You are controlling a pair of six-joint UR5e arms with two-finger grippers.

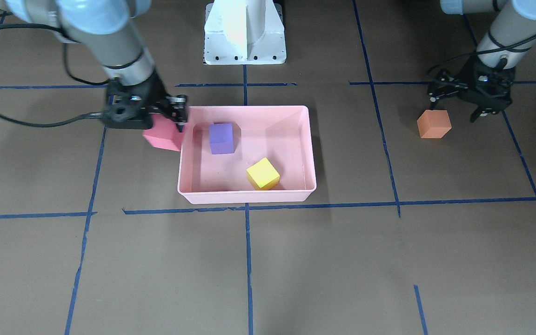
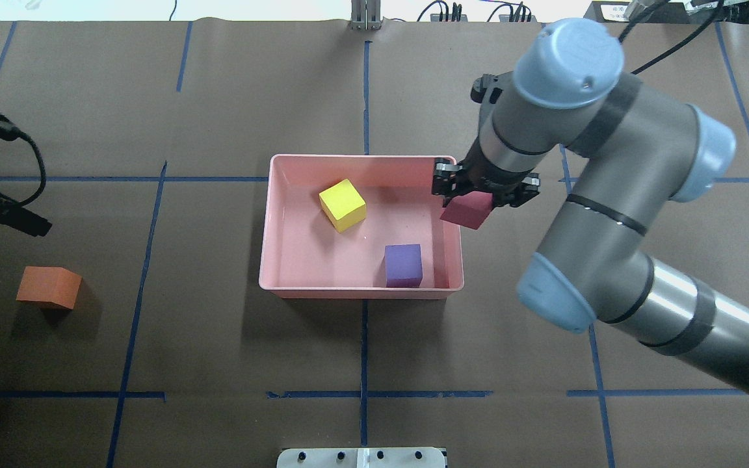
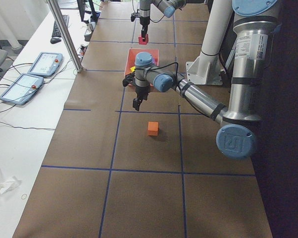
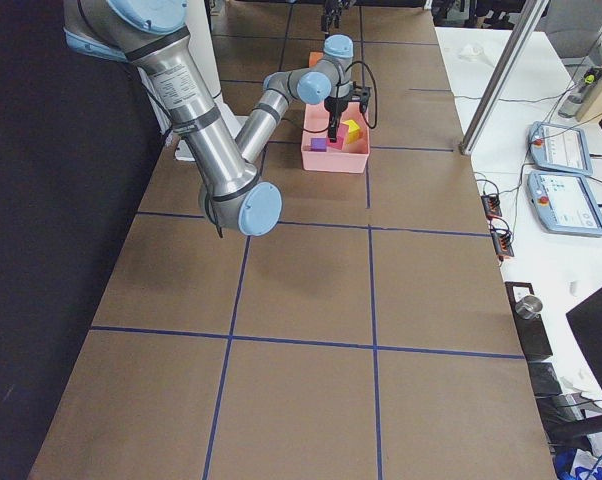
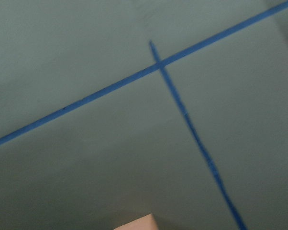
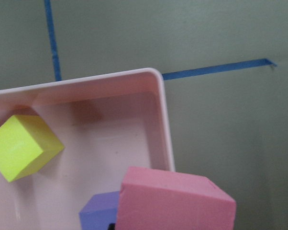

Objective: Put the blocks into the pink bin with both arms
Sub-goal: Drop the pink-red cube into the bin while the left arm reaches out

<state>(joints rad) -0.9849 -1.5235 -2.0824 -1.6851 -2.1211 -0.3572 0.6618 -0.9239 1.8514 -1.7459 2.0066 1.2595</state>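
Note:
My left gripper grabs the orange block's two opposite sides next, to place the orange block (image 1: 434, 123) into the pink bin (image 1: 246, 153).
The pink bin (image 2: 270, 221) sits mid-table with the yellow block (image 2: 342, 205) and the purple block (image 2: 403, 265) inside. My right gripper (image 2: 478, 198) is shut on the red-pink block (image 2: 467, 211) and holds it tilted in the air over the bin's right rim. In the right wrist view, this block (image 6: 175, 201) fills the bottom, over the rim (image 6: 164, 115). The orange block (image 1: 434, 123) lies on the table far from the bin. My left gripper (image 1: 454, 107) is open and empty, a little above and behind it. A corner of the orange block (image 5: 137, 224) shows in the left wrist view.
The white pedestal (image 1: 244, 32) stands behind the bin on the robot's side. Blue tape lines (image 2: 364, 338) cross the brown table. Two tablets (image 3: 32, 74) and a metal post (image 3: 65, 34) stand beyond the table's far edge.

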